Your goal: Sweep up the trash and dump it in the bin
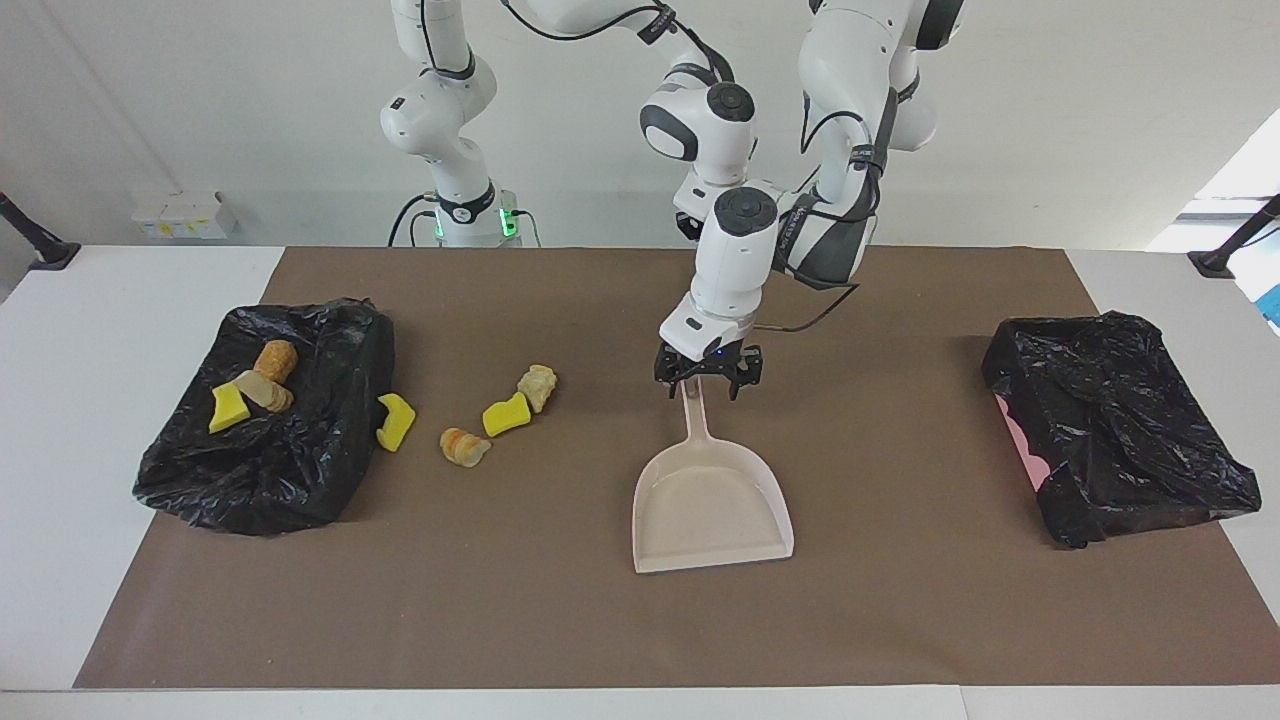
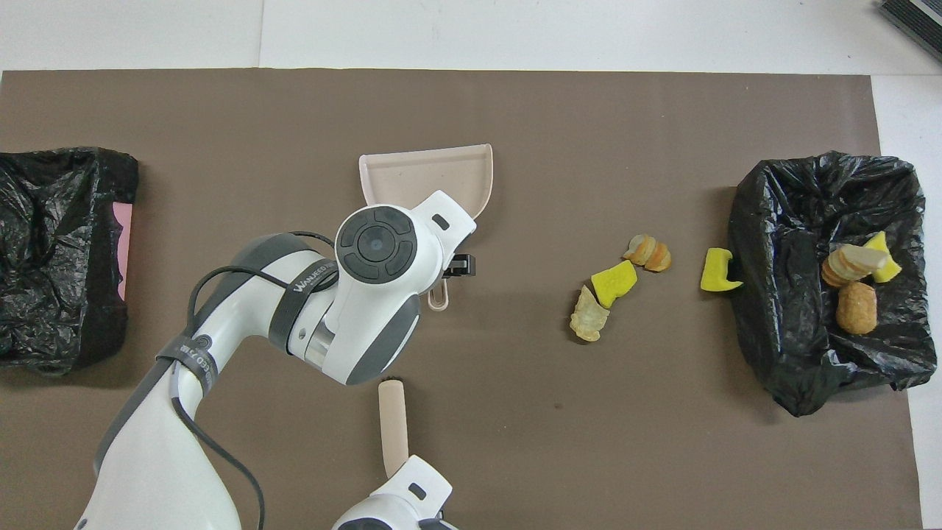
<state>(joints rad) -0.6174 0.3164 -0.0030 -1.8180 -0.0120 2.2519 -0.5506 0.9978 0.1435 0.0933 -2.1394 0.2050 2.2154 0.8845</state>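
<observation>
The beige dustpan's wide pan [image 2: 422,178] needs to stay free to catch the swept trash, so my left gripper will next grab the beige dustpan by its handle [image 2: 438,297].
Several pieces of trash lie on the brown mat: a yellow chunk [image 1: 396,421], an orange-brown lump [image 1: 465,446], another yellow chunk [image 1: 507,413] and a beige lump [image 1: 537,386]. Three more sit in the black-bagged bin [image 1: 300,480] at the right arm's end. My left gripper [image 1: 699,386] is down at the beige dustpan's [image 1: 712,500] handle, open, with a finger on each side of the handle's end. In the overhead view my right gripper [image 2: 403,471] is shut on the brush handle [image 2: 392,423]. The left arm hides it in the facing view.
A second black-bagged bin [image 1: 1110,430] with a pink side stands at the left arm's end. The brown mat [image 1: 900,600] covers most of the white table. The dustpan's mouth faces away from the robots.
</observation>
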